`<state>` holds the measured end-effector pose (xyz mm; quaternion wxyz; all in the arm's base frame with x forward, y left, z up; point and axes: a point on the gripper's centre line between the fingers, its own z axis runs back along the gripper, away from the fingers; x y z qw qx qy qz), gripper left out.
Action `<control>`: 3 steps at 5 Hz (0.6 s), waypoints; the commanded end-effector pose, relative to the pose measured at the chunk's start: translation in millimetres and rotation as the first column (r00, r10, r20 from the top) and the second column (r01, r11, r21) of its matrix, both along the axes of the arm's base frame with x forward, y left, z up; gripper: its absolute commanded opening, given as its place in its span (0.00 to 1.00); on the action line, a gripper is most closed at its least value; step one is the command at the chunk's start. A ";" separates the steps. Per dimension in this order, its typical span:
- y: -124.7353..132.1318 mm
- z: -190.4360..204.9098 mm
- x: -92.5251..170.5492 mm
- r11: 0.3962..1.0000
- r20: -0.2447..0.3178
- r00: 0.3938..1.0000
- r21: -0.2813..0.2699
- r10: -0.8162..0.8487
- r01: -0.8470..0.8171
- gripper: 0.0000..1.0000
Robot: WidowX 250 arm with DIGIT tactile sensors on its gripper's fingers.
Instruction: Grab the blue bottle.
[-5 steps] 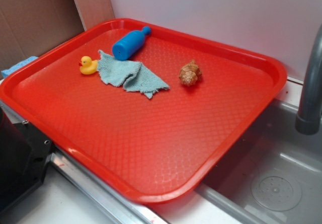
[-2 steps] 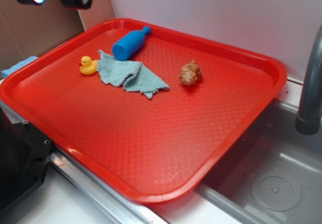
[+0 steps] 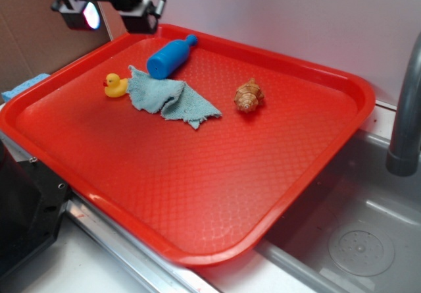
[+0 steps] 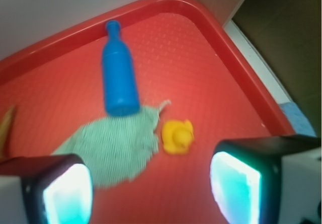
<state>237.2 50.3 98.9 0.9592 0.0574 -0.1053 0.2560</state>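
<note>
My gripper is to grab the blue bottle next around its thick body (image 3: 170,57), near the bottle's middle. The bottle is long and narrows to a thin neck (image 3: 190,41).
The blue bottle (image 3: 170,56) lies on its side at the far left of the red tray (image 3: 309,69), its base resting on the edge of a pale teal cloth (image 3: 168,99). In the wrist view the blue bottle (image 4: 118,73) lies ahead, neck pointing away. My gripper (image 3: 112,11) hovers high above the tray's far-left corner, to the left of the bottle. It is open, and nothing is between its fingers (image 4: 68,191). From the wrist, the gripper (image 4: 151,189) hangs over bare tray just short of the cloth and duck.
A yellow duck (image 3: 116,85) sits left of the cloth (image 4: 113,146); the wrist view shows the duck (image 4: 177,137) too. A brown ridged toy (image 3: 248,96) lies mid-tray. A sink basin (image 3: 358,240) and grey faucet (image 3: 404,108) are at the right. Cardboard (image 3: 39,36) stands behind left.
My gripper has come into view at the top left and moved right and down toward the tray's far-left corner. The bottle, cloth and duck have not moved.
</note>
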 end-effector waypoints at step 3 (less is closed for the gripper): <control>30.6 -69.1 83.1 0.998 -0.007 0.999 -0.045 -0.037 0.037 1.00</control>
